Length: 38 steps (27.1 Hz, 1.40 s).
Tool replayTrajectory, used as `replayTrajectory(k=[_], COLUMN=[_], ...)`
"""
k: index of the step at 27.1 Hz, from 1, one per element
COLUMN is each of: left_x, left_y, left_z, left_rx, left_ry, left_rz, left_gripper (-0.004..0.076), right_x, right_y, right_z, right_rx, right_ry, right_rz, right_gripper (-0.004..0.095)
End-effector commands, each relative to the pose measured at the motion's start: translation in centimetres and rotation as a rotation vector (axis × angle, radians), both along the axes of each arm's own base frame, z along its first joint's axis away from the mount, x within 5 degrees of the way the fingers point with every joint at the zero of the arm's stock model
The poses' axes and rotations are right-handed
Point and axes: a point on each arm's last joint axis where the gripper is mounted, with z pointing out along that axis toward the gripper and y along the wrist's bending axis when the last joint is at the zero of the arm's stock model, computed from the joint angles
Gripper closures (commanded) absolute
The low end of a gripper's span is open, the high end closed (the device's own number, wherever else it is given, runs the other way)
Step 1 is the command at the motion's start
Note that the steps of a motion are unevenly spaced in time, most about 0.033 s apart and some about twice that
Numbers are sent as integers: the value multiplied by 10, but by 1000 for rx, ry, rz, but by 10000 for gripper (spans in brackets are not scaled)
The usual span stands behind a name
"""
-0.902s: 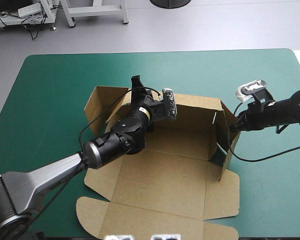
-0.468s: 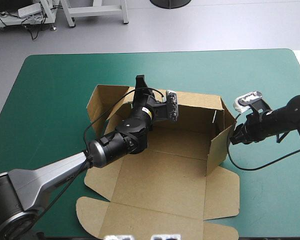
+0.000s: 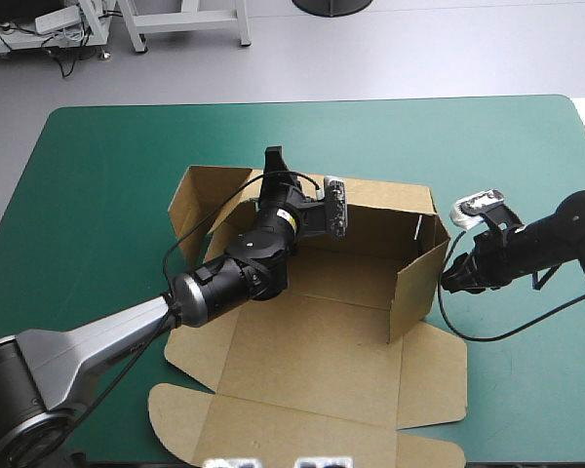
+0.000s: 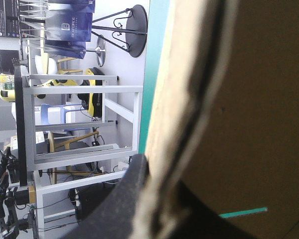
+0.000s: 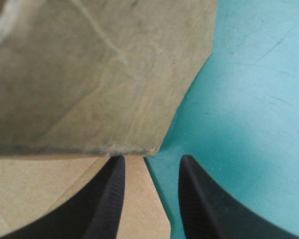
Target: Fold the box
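My right gripper will next grab the box's raised side by its edge [image 3: 441, 274] to fold the box [image 3: 312, 341] into shape.
The brown box [image 3: 312, 341] lies open in the middle of the teal-green cover, its back wall [image 3: 370, 219] and right side wall [image 3: 416, 283] raised. My left gripper [image 3: 271, 161] sits on the back wall's top edge near its left end. In the left wrist view the board's edge [image 4: 189, 124] runs between the fingers, with one black finger [image 4: 122, 199] pressed against it. My right gripper [image 3: 445, 281] is just outside the right wall, fingers apart. In the right wrist view that wall [image 5: 89, 74] stands straight ahead of the open gripper [image 5: 149, 169].
Flat flaps [image 3: 273, 429] spread toward the table's front edge, and one flap [image 3: 439, 375] lies under the right wall. A side flap [image 3: 190, 200] stands at the back left. Bare cover [image 3: 526, 370] stretches to the right of the box.
The right gripper has moved left and toward the front, and the right side wall has swung inward to stand more upright. The left gripper has stayed on the back wall.
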Motion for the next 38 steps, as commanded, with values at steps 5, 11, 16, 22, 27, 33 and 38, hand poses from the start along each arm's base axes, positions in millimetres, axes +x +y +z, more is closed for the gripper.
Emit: replayTrajectory(k=[5, 11, 16, 22, 27, 33, 38], left_x=[-2, -2, -2, -2, -3, -3, -3], left_y=[2, 2, 2, 1, -1, -4, -5], left_z=[15, 15, 15, 15, 16, 16, 17], left_rx=[-51, -51, -45, -12, -16, -29, -51], left_ry=[-18, -18, -19, -30, -36, -40, -43], left_rz=[5, 5, 0, -24, -42, -72, -74], left_gripper=[734, 734, 734, 734, 734, 734, 734], right_x=[-6, -4, -1, 9, 15, 19, 33], right_y=[10, 12, 18, 15, 12, 15, 12], right_z=[19, 21, 28, 30, 32, 34, 26], right_rx=[110, 125, 193, 170, 152, 223, 246], right_ry=[-53, -105, -196, -279, -332, -353, -353], right_rz=[57, 89, 137, 62, 10, -16, -78], right_gripper=[486, 470, 467, 457, 457, 456, 456])
